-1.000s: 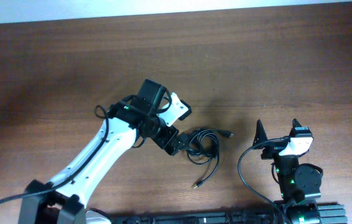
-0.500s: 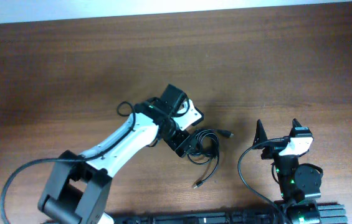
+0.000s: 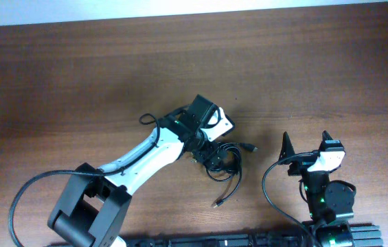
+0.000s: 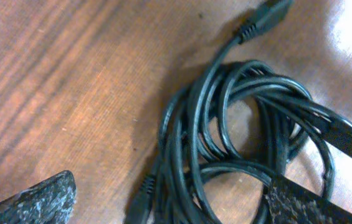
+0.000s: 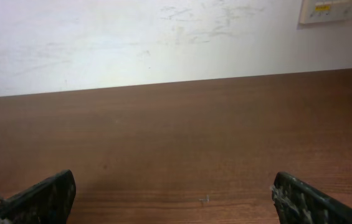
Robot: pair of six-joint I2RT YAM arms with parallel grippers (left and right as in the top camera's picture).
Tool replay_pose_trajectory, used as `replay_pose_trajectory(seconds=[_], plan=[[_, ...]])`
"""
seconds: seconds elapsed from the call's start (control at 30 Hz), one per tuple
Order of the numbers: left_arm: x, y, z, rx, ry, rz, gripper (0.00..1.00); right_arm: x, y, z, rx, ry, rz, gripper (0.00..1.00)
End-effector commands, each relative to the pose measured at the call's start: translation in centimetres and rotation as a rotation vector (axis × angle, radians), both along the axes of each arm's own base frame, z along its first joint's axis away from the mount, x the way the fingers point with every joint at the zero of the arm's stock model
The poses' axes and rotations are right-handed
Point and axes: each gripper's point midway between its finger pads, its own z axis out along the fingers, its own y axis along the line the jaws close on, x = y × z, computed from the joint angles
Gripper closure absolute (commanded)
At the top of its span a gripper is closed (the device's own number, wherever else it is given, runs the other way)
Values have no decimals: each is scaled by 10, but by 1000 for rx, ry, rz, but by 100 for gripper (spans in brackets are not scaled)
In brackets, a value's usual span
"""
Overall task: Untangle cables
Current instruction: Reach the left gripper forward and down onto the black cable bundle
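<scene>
I should lower my left gripper before I close it on the loops of the cables. One gripper finger covers the loops from above in the left wrist view.
The cables [image 3: 226,163] lie as a bunch of black loops on the wooden table, with one plug [image 3: 251,147] pointing right and a loose end [image 3: 217,203] trailing toward the front. My left gripper [image 3: 209,155] hovers over the bundle's left side. In the left wrist view the cables [image 4: 244,124] fill the middle and right, with bare wood at left. The left gripper [image 4: 176,208] is open, its fingertips [image 4: 38,199] straddling the nearest loops without pinching them. My right gripper [image 3: 306,143] rests to the right of the bundle. It is open over bare wood in the right wrist view [image 5: 176,202].
The wooden table [image 3: 77,82] stretches back to a white wall [image 5: 163,37]. The left arm [image 3: 139,161] crosses the front left area diagonally. A thick black robot wire [image 3: 268,189] curves beside the right arm's base [image 3: 327,199].
My left arm has swung right and forward, bringing its gripper from beside the bundle to over its left side. The cables and the right arm have not moved.
</scene>
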Motion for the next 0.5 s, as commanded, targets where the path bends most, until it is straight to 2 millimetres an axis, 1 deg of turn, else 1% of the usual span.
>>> replay_pose_trajectory(seconds=[0.0, 0.23, 0.33, 0.47], plan=[[14, 1, 2, 28, -59, 25, 1, 0, -4, -3, -6, 6, -18, 1], [18, -2, 0, 21, -74, 24, 1, 0, -4, -3, -6, 6, -18, 1], [19, -3, -11, 31, -62, 23, 1, 0, -4, -3, -6, 6, -18, 1], [15, 1, -25, 60, -27, 22, 1, 0, -4, -3, -6, 6, -18, 1]])
